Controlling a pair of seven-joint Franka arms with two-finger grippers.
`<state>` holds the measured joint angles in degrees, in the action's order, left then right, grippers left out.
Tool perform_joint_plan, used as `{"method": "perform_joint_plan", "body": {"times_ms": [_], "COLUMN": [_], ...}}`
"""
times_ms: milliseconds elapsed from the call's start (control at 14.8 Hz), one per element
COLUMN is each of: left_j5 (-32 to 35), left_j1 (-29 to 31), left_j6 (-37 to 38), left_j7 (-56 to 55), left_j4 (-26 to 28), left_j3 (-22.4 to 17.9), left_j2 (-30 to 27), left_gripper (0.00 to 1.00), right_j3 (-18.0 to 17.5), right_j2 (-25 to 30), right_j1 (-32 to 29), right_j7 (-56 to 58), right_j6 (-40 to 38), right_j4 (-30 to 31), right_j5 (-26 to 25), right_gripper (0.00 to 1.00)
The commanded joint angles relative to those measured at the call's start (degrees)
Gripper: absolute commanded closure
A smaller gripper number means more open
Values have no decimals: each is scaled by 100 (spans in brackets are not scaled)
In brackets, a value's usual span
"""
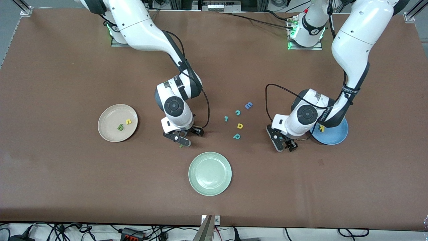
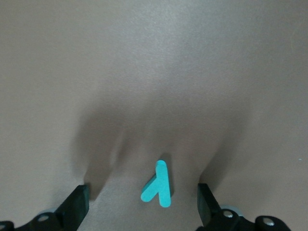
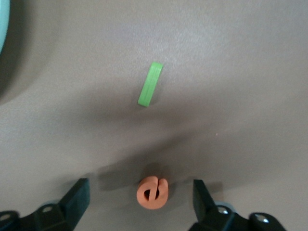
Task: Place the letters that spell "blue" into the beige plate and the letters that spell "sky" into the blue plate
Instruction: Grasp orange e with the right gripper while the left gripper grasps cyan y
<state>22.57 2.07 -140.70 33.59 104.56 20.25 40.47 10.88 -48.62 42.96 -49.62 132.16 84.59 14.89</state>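
Observation:
The orange-red "e" is low between my right gripper's fingers. My right gripper should close on the letter, because it would hold it now.
The beige plate (image 1: 107, 117) lies toward the right arm's end and holds a dark green "b" (image 1: 120, 127) and a yellow "u" (image 1: 128, 121). My right gripper (image 1: 183, 138) (image 3: 140, 198) is low over the table and open, with the orange-red "e" (image 3: 152, 193) lying between its fingers, untouched. The green bar "l" (image 3: 150, 84) (image 1: 181, 146) lies just past it. The blue plate (image 1: 336, 136) holds a yellow "k" (image 1: 321, 128) and is partly covered by the left arm. My left gripper (image 1: 284, 143) (image 2: 143, 204) is open, with the teal "y" (image 2: 159, 185) flat between its fingers.
A pale green plate (image 1: 210, 173) (image 3: 2, 29) sits nearer the front camera, mid-table. Between the arms lie a blue "E" (image 1: 248, 105), teal "c" (image 1: 238, 112), small teal piece (image 1: 226, 118), yellow letter (image 1: 239, 126) and teal "p" (image 1: 236, 136).

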Motion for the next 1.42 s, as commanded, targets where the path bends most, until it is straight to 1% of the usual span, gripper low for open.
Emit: {"method": "perform_joint_plan", "body": {"times_ms": [0, 135, 202, 270, 338, 405, 472, 540, 608, 675, 810, 1012, 1080, 1282, 1350], "left_j5": [125, 125, 125, 134, 134, 134, 134, 134, 134, 134, 134, 117, 117, 99, 55], "left_j1": [4, -5, -5, -5, -14, -23, -23, -23, -23, 3, 30, 74, 118, 354, 494], "left_j6": [-89, -89, -89, -89, -80, -80, -89, -80, -80, -71, -54, 60, 278, 929, 1139], "left_j7": [113, 113, 113, 122, 122, 122, 122, 122, 157, 209, 227, 183, 166, 166, 157], "left_j4": [152, 196, 205, 205, 205, 205, 205, 214, 214, 214, 214, 205, 161, 73, 73], "left_j3": [31, 58, 58, 58, 67, 75, 67, 75, 67, 75, 75, 75, 75, 67, 67], "left_j2": [-136, -136, -136, -144, -153, -145, -153, -153, -162, -162, -197, -407, -495, -855, -952], "left_gripper": [14, 36, 48, 58, 62, 62, 69, 74, 78, 81, 89, 90, 90, 90, 90], "right_j3": [2, 2, 2, 2, 2, 2, 2, 2, 2, 2, 2, 37, 28, 98, 229], "right_j2": [-68, -86, -95, -95, -95, -103, -103, -103, -95, -86, -77, 19, 141, 519, 651], "right_j1": [20, 11, 11, 11, 11, 11, 11, 2, -24, -42, -42, -173, -374, -867, -955], "right_j7": [-57, -21, -21, -21, -13, -13, -13, -13, -13, -4, -4, 198, 277, 1320, 1602], "right_j6": [-77, -77, -77, -77, -77, -77, -77, -77, -77, -77, -77, -112, -303, -1313, -1472], "right_j4": [-118, -101, -101, -101, -101, -101, -101, -101, -101, -101, -118, -136, -136, 4, 196], "right_j5": [172, 172, 172, 172, 172, 172, 172, 172, 180, 181, 163, 189, 189, 119, 110], "right_gripper": [12, 17, 23, 32, 41, 51, 58, 69, 76, 80, 85, 86, 86, 86, 86]}}
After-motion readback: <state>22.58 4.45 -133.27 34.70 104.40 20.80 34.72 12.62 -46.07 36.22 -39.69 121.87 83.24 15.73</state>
